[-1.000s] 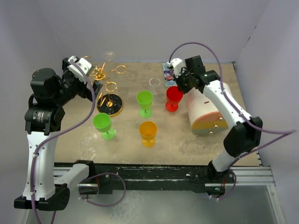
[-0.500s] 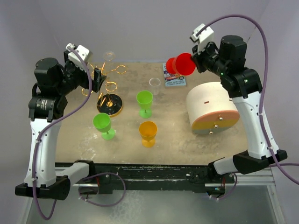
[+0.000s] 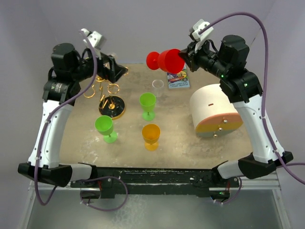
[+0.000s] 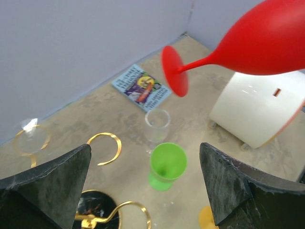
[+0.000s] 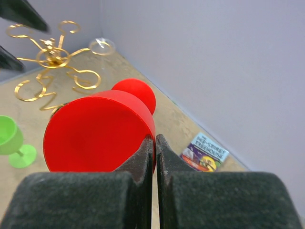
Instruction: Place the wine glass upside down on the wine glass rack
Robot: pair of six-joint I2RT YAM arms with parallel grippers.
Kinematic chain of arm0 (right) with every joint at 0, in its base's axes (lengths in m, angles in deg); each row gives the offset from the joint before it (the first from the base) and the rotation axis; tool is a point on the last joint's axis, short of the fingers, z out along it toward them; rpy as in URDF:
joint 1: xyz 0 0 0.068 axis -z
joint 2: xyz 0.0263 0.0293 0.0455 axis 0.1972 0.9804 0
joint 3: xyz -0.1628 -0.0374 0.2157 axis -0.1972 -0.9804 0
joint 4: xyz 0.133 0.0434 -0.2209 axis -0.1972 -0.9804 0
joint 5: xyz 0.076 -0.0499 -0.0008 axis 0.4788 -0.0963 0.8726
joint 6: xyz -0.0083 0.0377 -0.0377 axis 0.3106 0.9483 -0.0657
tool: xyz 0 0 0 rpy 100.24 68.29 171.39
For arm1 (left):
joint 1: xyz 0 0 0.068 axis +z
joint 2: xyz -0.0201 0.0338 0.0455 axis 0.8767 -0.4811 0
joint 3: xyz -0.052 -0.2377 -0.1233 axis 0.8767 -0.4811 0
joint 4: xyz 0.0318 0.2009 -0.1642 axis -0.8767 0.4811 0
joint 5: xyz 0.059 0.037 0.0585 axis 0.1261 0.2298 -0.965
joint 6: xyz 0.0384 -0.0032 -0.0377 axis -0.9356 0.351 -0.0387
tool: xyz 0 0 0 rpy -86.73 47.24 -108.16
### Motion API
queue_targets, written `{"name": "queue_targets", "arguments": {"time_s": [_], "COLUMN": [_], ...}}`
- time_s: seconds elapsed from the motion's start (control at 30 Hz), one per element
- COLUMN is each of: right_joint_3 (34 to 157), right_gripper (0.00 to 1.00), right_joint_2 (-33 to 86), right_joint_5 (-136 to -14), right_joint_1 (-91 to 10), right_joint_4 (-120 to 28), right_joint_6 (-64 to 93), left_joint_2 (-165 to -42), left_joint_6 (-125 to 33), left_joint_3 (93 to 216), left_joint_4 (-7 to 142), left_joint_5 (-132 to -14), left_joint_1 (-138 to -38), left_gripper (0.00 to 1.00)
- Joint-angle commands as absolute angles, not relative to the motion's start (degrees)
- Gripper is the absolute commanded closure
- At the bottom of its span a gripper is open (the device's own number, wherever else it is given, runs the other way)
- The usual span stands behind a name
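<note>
The left gripper isn't ready to close: its fingers are a wide gap away from the red glass's round foot and would miss, so it needs to move about 9 cm to the right and about 4 cm down first, then close on the glass.
The red wine glass (image 3: pixel 167 60) hangs in the air on its side, its foot (image 3: pixel 152 59) pointing left. My right gripper (image 3: pixel 185 56) is shut on its rim, one finger inside the bowl (image 5: pixel 95 131) and one outside. The gold wire wine glass rack (image 3: pixel 101 87) stands at the back left on its black disc base (image 3: pixel 113 107). My left gripper (image 3: pixel 116 71) hovers open just above the rack's arms, nothing between its fingers. In the left wrist view the red glass (image 4: pixel 259 40) floats at upper right, to the right of and apart from the open left gripper (image 4: pixel 144 148).
On the table stand two green glasses (image 3: pixel 147 102) (image 3: pixel 106 127), an orange glass (image 3: pixel 151 135) and a clear glass (image 3: pixel 157 86). A book (image 3: pixel 177 79) lies at the back. A white round box (image 3: pixel 214 110) sits on the right. Another clear glass (image 5: pixel 101 46) is at a far rack loop.
My right arm lifted the red glass off the table, tipped it sideways and carried it left. The left arm rose and swung right over the rack, still open.
</note>
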State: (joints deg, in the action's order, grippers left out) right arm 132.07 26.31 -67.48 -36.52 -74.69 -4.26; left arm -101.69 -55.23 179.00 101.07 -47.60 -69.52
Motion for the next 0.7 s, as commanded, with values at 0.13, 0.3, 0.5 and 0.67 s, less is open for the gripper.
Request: {"name": "queue_targets", "arguments": {"time_s": [0.13, 0.3, 0.5, 0.67], "right_joint_3": [133.09, 132.71, 131.59, 130.78], "right_gripper": [1.0, 1.0, 1.0, 1.0], "right_joint_2": [25.81, 25.24, 24.11, 23.72], "right_joint_5": [-62.07, -60.29, -59.24, -59.18], "right_joint_1": [-39.36, -39.5, -39.5, -39.5], "right_joint_4": [-67.5, -68.12, -68.2, -67.91], "right_joint_6": [-1.17, -0.73, -0.52, -0.56], "left_joint_2": [-106.42, -109.57, -112.41, -113.83], "left_joint_6": [-47.78, -43.08, -39.04, -36.81], "left_joint_3": [180.93, 181.54, 181.15, 181.11], "left_joint_4": [93.29, 90.32, 88.5, 87.39], "left_joint_5": [-49.06, -44.99, -41.55, -38.3], "left_joint_1": [-76.93, -76.9, -76.96, -76.95], "left_gripper": [0.07, 0.15, 0.3, 0.47]}}
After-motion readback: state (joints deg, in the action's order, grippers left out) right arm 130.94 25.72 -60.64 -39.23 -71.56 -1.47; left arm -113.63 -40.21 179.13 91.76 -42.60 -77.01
